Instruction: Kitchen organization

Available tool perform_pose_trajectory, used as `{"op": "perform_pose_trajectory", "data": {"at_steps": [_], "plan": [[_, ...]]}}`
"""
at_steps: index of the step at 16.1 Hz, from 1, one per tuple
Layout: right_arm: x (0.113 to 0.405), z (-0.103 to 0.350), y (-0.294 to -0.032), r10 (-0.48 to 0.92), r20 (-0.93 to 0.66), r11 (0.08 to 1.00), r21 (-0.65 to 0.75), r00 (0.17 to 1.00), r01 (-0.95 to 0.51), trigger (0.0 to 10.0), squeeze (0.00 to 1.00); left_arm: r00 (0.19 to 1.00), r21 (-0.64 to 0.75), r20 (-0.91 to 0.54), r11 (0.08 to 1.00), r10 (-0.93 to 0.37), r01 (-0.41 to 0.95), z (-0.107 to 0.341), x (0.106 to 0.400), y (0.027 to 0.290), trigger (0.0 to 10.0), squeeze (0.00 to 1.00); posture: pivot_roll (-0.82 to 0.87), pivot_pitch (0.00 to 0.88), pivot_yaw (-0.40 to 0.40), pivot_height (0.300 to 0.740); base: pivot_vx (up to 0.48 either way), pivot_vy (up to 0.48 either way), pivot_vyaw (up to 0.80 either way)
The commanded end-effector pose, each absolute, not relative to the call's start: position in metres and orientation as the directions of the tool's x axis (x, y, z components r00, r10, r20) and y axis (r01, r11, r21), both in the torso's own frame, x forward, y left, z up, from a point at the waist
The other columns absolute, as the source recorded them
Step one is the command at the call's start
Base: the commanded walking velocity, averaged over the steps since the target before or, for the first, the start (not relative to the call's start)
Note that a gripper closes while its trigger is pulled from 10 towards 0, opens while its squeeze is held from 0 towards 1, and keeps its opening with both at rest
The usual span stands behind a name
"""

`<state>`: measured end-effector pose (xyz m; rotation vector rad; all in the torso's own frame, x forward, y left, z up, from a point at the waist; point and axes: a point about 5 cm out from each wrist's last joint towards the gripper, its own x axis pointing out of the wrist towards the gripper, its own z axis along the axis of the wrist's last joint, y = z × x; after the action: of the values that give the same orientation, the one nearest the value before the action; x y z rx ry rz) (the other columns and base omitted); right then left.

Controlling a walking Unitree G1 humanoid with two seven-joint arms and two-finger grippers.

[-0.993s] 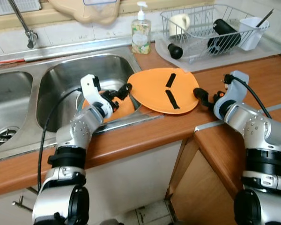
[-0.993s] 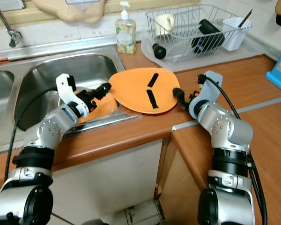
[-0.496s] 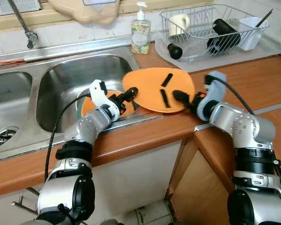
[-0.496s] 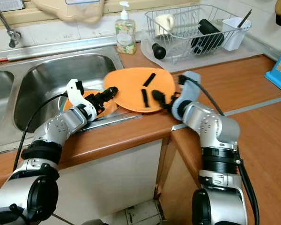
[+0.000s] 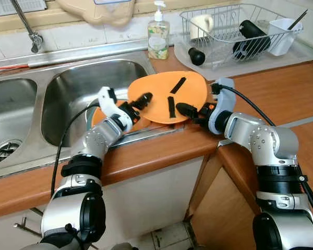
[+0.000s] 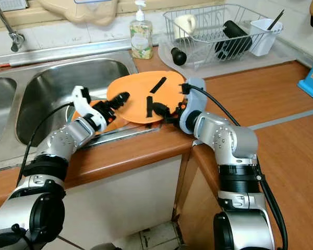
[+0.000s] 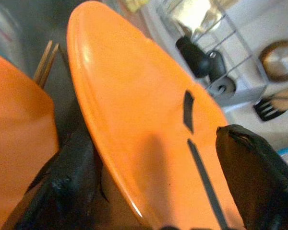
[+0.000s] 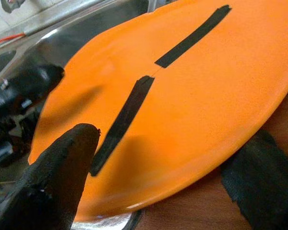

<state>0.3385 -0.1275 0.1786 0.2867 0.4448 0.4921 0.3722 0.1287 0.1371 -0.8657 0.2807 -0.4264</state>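
Note:
The plate's broad side (image 5: 159, 95) spreads far wider than my fingers, so my left gripper next needs to grab the plate by its thin rim over the basin (image 5: 130, 96).
An orange plate (image 5: 193, 88) with two black tape strips lies tilted over the corner of the right sink basin (image 5: 78, 83) and the wooden counter (image 5: 281, 88). My left gripper (image 5: 138, 101) is open at the plate's left rim, one finger on top and one beneath. My right gripper (image 5: 188, 112) is open at the near right rim, straddling it the same way. In the right wrist view a fingertip (image 8: 57, 177) rests over the plate (image 8: 206, 96). In the left wrist view the rim (image 7: 101, 129) runs between the fingers. A second orange plate (image 5: 100, 115) lies in the basin below.
A soap bottle (image 5: 157, 32) stands behind the plate. A wire dish rack (image 5: 235, 31) with a mug, a black bottle and a white cup sits at the back right. The tap (image 5: 28, 28) and left basin (image 5: 10, 114) are at the left. Chopsticks (image 7: 45, 60) lie in the sink.
My right gripper has moved left, further over the plate, and the plate has shifted left towards the sink. My left gripper has closed in on the plate's left rim.

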Motion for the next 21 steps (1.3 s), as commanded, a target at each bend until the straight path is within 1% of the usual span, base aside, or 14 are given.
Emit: {"op": "perform_pose_trajectory", "data": {"at_steps": [1, 13, 21], "plan": [[0.337, 0.183, -0.125, 0.526, -0.315, 0.838, 0.352, 0.790, -0.418, 10.0, 0.00, 0.883, -0.789, -0.021, 0.550, -0.470, 0.274, 0.146, 0.375, 0.130, 0.0, 0.00, -0.04, 0.000, 0.079, 0.740, 0.000, 0.000, 0.00], [0.341, 0.185, -0.122, 0.519, -0.297, 0.846, 0.309, 0.801, -0.434, 10.0, 0.00, 0.886, -0.827, 0.045, 0.481, -0.461, 0.292, 0.156, 0.375, 0.133, 0.0, 0.00, -0.03, 0.000, 0.079, 0.740, 0.000, 0.000, 0.00], [0.341, 0.185, -0.118, 0.522, -0.293, 0.848, 0.280, 0.801, -0.450, 10.0, 0.00, 0.906, -0.826, 0.046, 0.494, -0.421, 0.271, 0.160, 0.370, 0.146, 0.0, 0.00, -0.02, 0.000, 0.079, 0.740, 0.000, 0.000, 0.00]]}}
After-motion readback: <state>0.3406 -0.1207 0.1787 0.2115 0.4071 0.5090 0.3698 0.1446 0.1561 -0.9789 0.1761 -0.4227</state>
